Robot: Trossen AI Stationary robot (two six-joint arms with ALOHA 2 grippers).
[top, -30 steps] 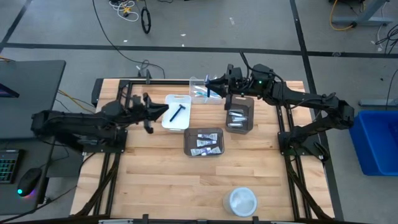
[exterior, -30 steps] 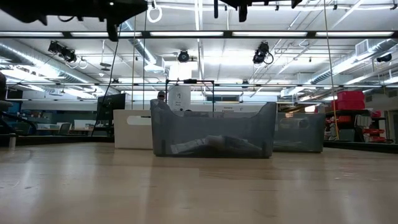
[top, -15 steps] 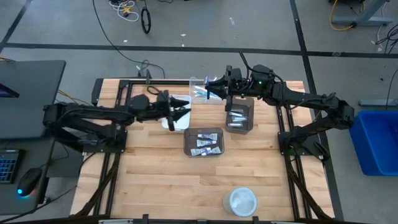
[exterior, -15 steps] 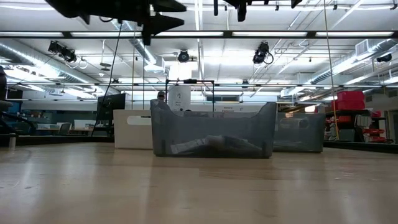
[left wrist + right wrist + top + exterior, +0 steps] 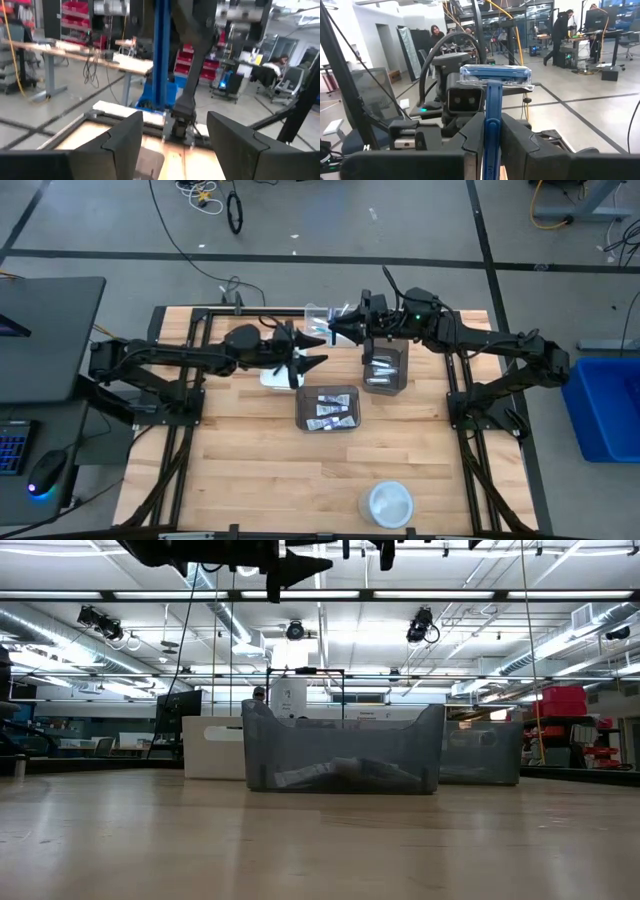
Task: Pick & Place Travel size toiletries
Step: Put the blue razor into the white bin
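I should next take hold of the blue razor with my left gripper by its handle, so that I can place the razor in the white bin (image 5: 270, 376).
My right gripper (image 5: 333, 327) hovers level above the clear bin (image 5: 318, 313) at the table's far side, shut on a blue razor (image 5: 493, 100). My left gripper (image 5: 312, 351) points level toward the table's right, high over the right end of the white bin (image 5: 270, 376). It is open with nothing between its fingers (image 5: 125, 145). Its arm hides most of that bin's inside. Small toothpaste tubes (image 5: 328, 410) lie in the near dark grey bin (image 5: 327, 392), and silvery tubes (image 5: 380, 372) in the dark grey bin (image 5: 400, 345) farther right. My right gripper pinches the blue razor's handle (image 5: 492, 135) between its two fingers (image 5: 470, 137). The handle runs out past the fingertips, and the clear-blue head (image 5: 494, 75) lies crosswise at its free end. The razor is lifted clear of the table and the bins.
A round white dish (image 5: 389, 502) sits near the table's front edge, right of centre. Bare wood stretches across the near half of the table (image 5: 250, 470). In the low view the near dark grey bin (image 5: 342, 750) stands in the middle, with both arms high above it.
My left gripper has swung from the table's left side toward the right, across the white bin, and now ends close to my right gripper. On the way its fingers have opened wide. My right gripper has kept still with the razor.
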